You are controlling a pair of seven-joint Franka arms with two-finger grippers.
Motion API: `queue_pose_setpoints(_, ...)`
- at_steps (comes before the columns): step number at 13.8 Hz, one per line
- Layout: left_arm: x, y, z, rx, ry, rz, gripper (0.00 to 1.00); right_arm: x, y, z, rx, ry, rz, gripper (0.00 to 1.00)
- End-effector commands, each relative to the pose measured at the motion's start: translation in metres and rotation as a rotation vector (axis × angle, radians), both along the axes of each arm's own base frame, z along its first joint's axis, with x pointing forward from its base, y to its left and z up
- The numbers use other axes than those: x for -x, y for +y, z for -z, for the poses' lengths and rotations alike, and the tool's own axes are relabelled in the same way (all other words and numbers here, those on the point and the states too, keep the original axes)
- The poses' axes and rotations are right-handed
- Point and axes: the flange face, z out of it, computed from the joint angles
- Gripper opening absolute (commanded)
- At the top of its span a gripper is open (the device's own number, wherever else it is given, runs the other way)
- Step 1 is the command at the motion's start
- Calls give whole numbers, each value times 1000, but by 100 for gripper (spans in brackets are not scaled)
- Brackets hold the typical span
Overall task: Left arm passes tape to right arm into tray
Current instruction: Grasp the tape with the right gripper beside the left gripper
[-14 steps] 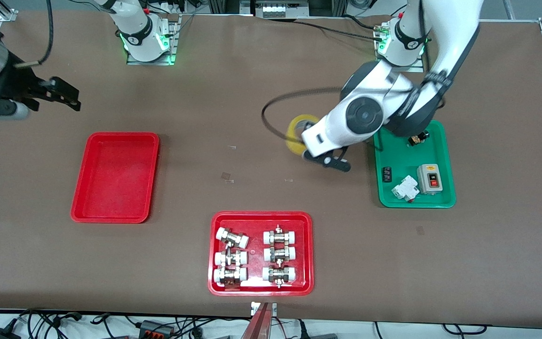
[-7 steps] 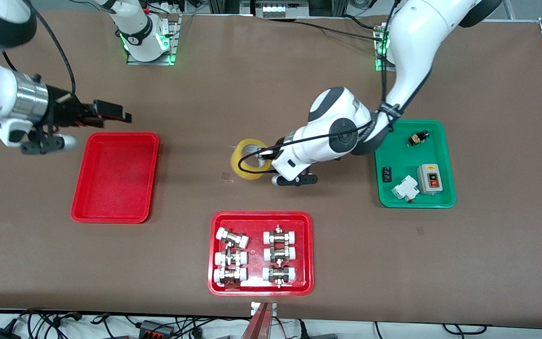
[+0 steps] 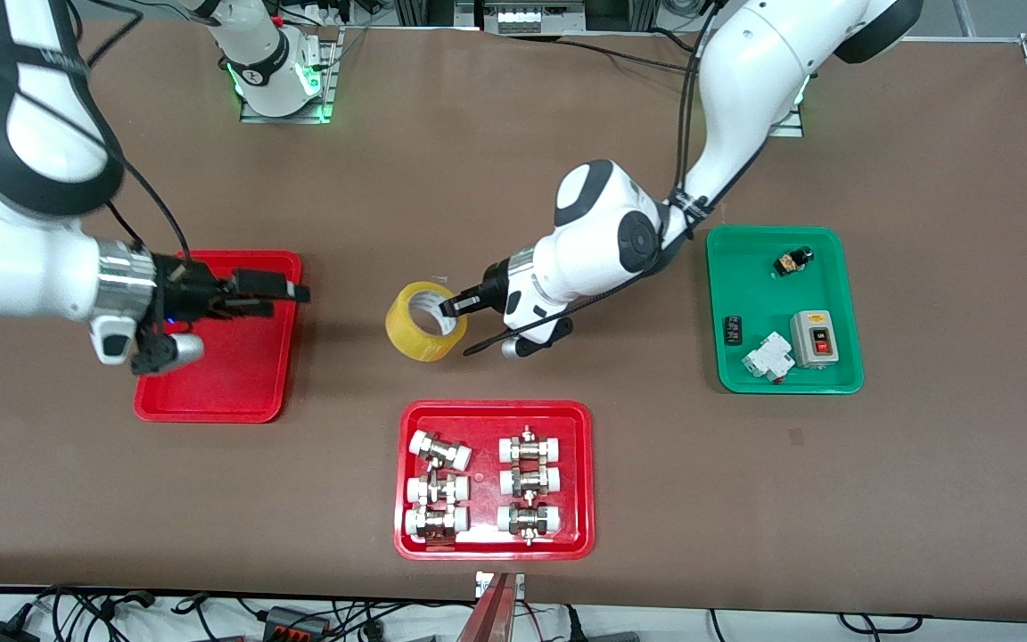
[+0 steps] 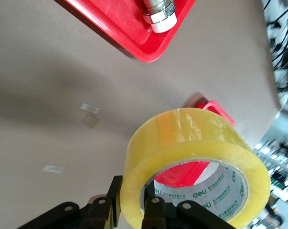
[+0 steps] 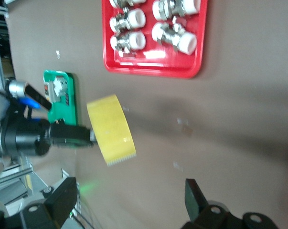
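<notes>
The right gripper grabs the tape's free side opposite next, since my left gripper's fingers already straddle one side of the tape.
The yellow tape (image 3: 424, 323) is held above the bare table between the two red trays. My left gripper (image 3: 454, 306) is shut on its wall, one finger inside the hole and one outside, as the left wrist view shows on the tape (image 4: 196, 152) and the gripper (image 4: 133, 206). My right gripper (image 3: 277, 299) is open and empty over the plain red tray (image 3: 210, 397), pointing at the tape with a gap between them. In the right wrist view the tape (image 5: 110, 129) hangs ahead of the wide-open right gripper (image 5: 129, 191).
A red tray of white-capped fittings (image 3: 406, 544) lies nearer the front camera than the tape. A green tray (image 3: 745, 267) with switches lies toward the left arm's end. Small tape scraps (image 3: 429, 334) lie on the brown table.
My left arm has carried the tape from beside the green tray toward the right arm's end. My right arm has swung in from the table's edge to over the plain red tray.
</notes>
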Motion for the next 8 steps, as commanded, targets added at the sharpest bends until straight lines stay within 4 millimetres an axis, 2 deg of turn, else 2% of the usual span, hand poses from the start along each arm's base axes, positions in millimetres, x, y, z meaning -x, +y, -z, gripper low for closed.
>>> queue_pose_setpoints(1, -2, -9, 2, 47, 43, -107, 1, -8, 38, 16, -31, -61, -4, 100)
queue_pose_setpoints(3, 9, -25, 9, 66, 66, -160, 1, -8, 63, 28, -22, -87, -8, 100)
queue_pose_setpoints(6, 6, -24, 12, 78, 74, -200, 1, -8, 87, 56, -9, -156, -47, 100)
queue_pose_setpoints(8, 5, -22, 12, 82, 78, -207, 1, -4, 101, 68, -1, -183, -64, 100)
